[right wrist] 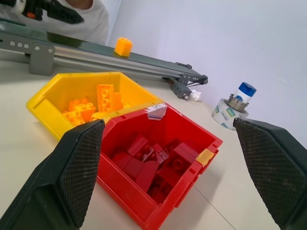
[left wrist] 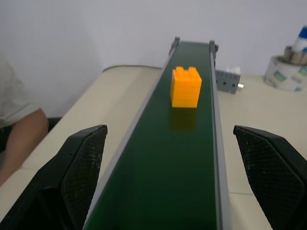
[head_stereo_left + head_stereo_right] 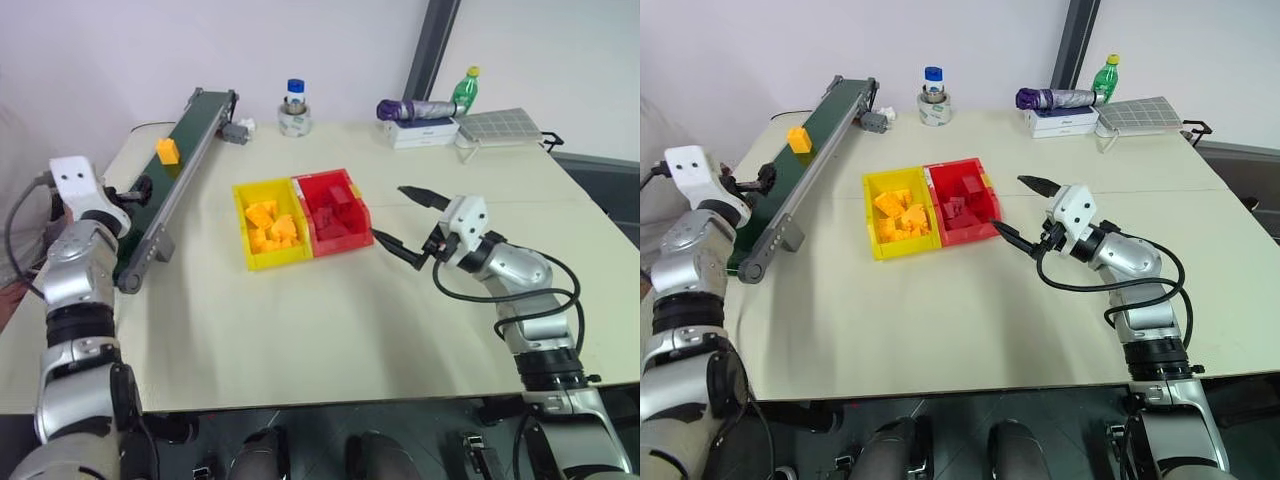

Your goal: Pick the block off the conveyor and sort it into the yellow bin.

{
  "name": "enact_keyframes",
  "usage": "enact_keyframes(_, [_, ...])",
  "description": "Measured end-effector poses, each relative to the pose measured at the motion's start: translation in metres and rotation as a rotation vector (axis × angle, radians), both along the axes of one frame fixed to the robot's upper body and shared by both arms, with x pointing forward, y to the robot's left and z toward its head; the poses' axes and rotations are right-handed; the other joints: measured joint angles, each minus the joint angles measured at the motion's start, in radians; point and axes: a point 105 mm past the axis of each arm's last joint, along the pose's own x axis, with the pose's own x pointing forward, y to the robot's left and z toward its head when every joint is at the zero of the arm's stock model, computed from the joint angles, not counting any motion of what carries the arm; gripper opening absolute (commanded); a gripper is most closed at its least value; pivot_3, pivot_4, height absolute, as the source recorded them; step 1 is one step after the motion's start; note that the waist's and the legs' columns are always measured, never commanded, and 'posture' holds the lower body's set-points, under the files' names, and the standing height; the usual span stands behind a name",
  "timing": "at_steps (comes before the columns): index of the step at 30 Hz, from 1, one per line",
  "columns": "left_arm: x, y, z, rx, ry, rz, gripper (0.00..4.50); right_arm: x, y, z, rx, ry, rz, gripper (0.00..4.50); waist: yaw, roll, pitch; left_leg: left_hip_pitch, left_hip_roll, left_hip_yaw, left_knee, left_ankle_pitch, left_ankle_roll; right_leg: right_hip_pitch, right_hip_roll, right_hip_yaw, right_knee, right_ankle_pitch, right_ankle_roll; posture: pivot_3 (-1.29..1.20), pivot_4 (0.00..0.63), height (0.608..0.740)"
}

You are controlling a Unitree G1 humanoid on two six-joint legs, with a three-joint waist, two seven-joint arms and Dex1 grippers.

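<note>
My left gripper is still short of the orange-yellow block (image 3: 167, 151) (image 2: 185, 87), with empty green belt between my fingers and the block. It should lower about 3 cm and wait for the block to come between its fingers before it closes.
The orange-yellow block (image 2: 186, 87) sits on the dark green belt of the conveyor (image 3: 192, 122), toward its far half. My left gripper (image 2: 168, 129) is open over the near part of the belt. Its fingers straddle the belt's width and the block lies well ahead of them. The yellow bin (image 3: 275, 262) stands mid-table, holding several orange-yellow blocks, with its red twin (image 3: 345, 247) touching its right side. My right gripper (image 3: 390, 212) hovers open and empty just right of the red bin.
A blue-capped bottle on a tape roll (image 3: 294, 108) stands at the back near the conveyor's motor end. A green bottle (image 3: 465, 88), a purple umbrella (image 3: 415, 108) on a white box and a grey tray (image 3: 505, 125) lie at the back right. A person's arm (image 2: 19, 134) is left of the conveyor.
</note>
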Motion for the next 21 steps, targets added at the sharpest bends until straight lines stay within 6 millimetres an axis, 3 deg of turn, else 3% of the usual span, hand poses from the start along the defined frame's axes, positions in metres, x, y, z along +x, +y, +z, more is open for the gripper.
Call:
enact_keyframes(8, [0.017,-0.002,0.0,-0.006,0.02,-0.021,4.45,-0.009,0.003,0.0,0.01,0.003,0.016,4.5,0.0,0.0,0.0,0.0,0.0,0.001,0.001,0.0,0.0,0.0,0.0,0.0,0.0,0.0,0.001,0.0,0.15,0.74])
enact_keyframes(21, [0.025,-0.016,-0.01,0.017,0.047,-0.054,4.45,-0.018,0.009,-0.001,0.024,0.042,0.068,4.5,0.001,0.0,0.0,0.0,0.0,0.0,0.002,0.0,0.0,0.0,0.0,0.0,0.001,0.0,0.001,0.0,0.15,0.74])
